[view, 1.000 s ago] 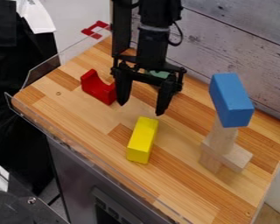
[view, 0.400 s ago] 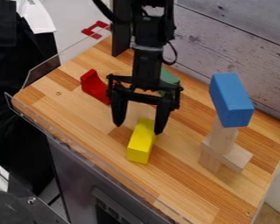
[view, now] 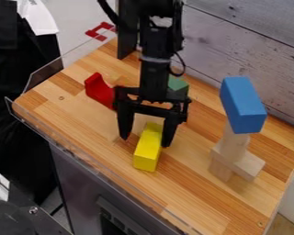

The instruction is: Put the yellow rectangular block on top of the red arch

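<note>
I should grab the yellow rectangular block (view: 148, 149) by its long sides next. Then my gripper can set it on top of the red arch.
The gripper (view: 145, 142) hangs over the middle of the wooden table, open, one finger to the left of the yellow rectangular block (view: 148, 149) and the other by its right side near the far end. That block lies lengthwise on the wood, its near end free of the fingers. The red arch (view: 99, 90) rests on the table to the left and farther back, its curved hollow facing up; its right part is hidden behind the gripper.
A blue block (view: 242, 104) tops a stack of pale wooden blocks (view: 237, 158) at the right. Behind the gripper sits a green block (view: 178, 85). Clear plastic guards (view: 62, 60) edge the table's left side, and a plank wall (view: 248, 48) stands behind.
The gripper has come down and toward the camera, from behind the yellow block to around its far part, staying open. The blocks have not moved.
</note>
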Robot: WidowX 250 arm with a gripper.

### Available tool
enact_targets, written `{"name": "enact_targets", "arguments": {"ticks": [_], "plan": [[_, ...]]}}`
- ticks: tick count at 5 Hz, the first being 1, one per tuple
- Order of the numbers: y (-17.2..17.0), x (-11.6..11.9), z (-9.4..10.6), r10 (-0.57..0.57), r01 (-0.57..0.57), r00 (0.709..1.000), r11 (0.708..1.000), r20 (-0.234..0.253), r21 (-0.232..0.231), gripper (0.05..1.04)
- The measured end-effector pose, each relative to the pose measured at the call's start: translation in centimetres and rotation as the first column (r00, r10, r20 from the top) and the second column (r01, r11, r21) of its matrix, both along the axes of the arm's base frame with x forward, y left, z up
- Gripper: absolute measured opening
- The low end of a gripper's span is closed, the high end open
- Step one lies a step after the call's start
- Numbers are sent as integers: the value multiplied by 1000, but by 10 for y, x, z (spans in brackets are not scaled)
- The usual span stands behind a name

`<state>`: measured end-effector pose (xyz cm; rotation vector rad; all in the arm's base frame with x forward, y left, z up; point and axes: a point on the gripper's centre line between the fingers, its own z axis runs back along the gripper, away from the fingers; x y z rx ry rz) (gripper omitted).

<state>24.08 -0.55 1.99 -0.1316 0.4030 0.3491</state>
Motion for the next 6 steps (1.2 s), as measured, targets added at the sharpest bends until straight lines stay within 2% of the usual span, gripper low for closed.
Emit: {"name": "enact_targets", "arguments": {"ticks": [1, 2, 3, 4, 5, 6], "plan": [[1, -1, -6, 8, -8, 1000, 1000, -20, 9, 946], [5, 4, -3, 18, -17, 1000, 999, -13, 36, 659], [13, 22, 17, 11, -13, 999, 998, 31, 62, 555], [26, 55, 54, 52, -58, 990, 998, 129, 40, 555], [52, 66, 70, 162, -162, 973, 987, 167, -12, 555], [76, 62, 69, 294, -287, 940, 956, 173, -63, 555]]}}
